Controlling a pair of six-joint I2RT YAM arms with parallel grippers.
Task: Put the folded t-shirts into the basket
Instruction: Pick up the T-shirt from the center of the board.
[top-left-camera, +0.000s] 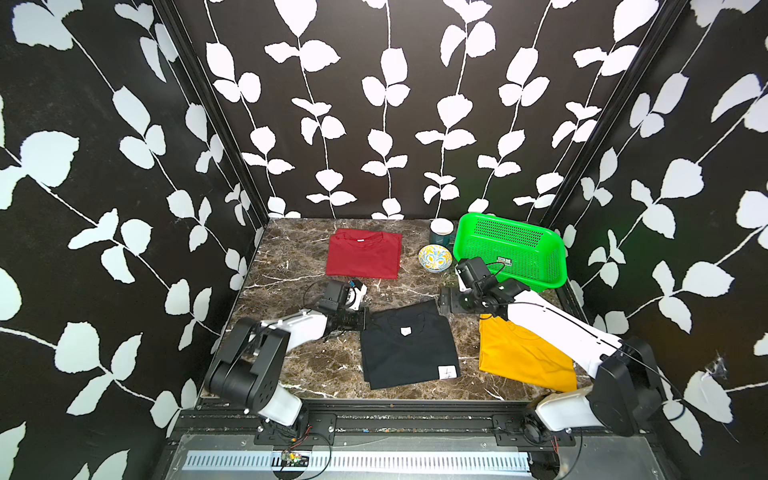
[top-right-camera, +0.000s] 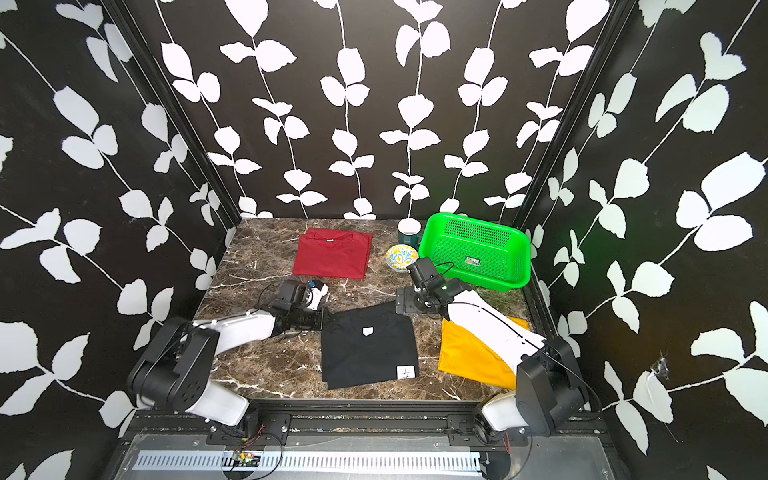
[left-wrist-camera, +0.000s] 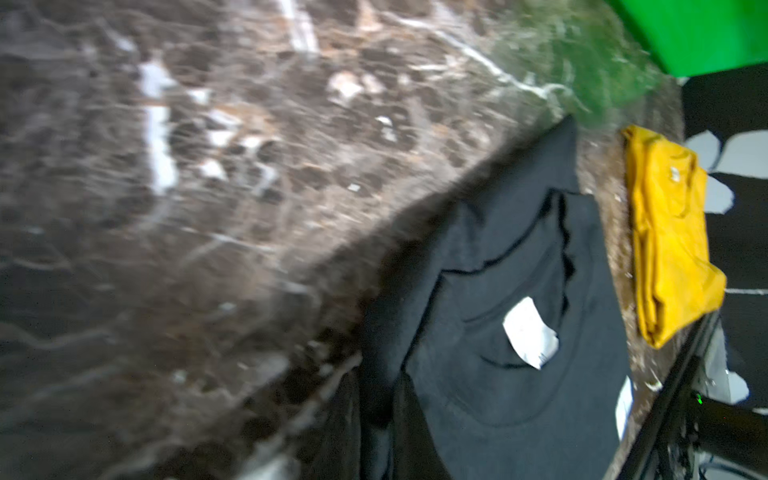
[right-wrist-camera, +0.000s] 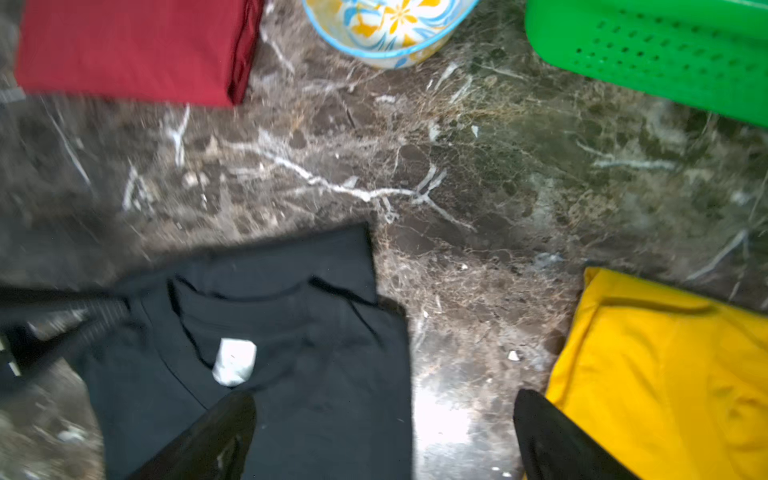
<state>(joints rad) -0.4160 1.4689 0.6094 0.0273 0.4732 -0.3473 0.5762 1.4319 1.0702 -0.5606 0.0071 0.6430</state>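
Observation:
My right gripper should next take the black t-shirt (top-left-camera: 409, 353) by its far collar-side corner (top-left-camera: 444, 317), opposite my left gripper, so that it can be laid folded into the basket.
Three folded t-shirts lie on the marble table. The red one (top-left-camera: 365, 253) (top-right-camera: 332, 254) (right-wrist-camera: 133, 50) is at the back. At the front middle, the black one (top-left-camera: 409, 349) (top-right-camera: 368, 353) (right-wrist-camera: 291, 332) has small white labels. The yellow one (top-left-camera: 519, 357) (left-wrist-camera: 665, 241) (right-wrist-camera: 665, 374) lies front right, partly under my right arm. The green basket (top-left-camera: 498, 239) (top-right-camera: 478, 232) (right-wrist-camera: 665, 54) stands back right with no shirt in it. My left gripper (top-left-camera: 366, 319) (left-wrist-camera: 378, 419) is shut on the black shirt's left edge (left-wrist-camera: 498, 291). My right gripper (top-left-camera: 444, 305) (right-wrist-camera: 384, 415) hangs open over that shirt's far right corner.
A patterned bowl (top-left-camera: 435, 257) (right-wrist-camera: 390, 29) and a dark green mug (top-left-camera: 441, 232) stand just left of the basket. Black walls with white leaves close in the table on three sides. A black rail runs along the front edge (top-left-camera: 374, 405).

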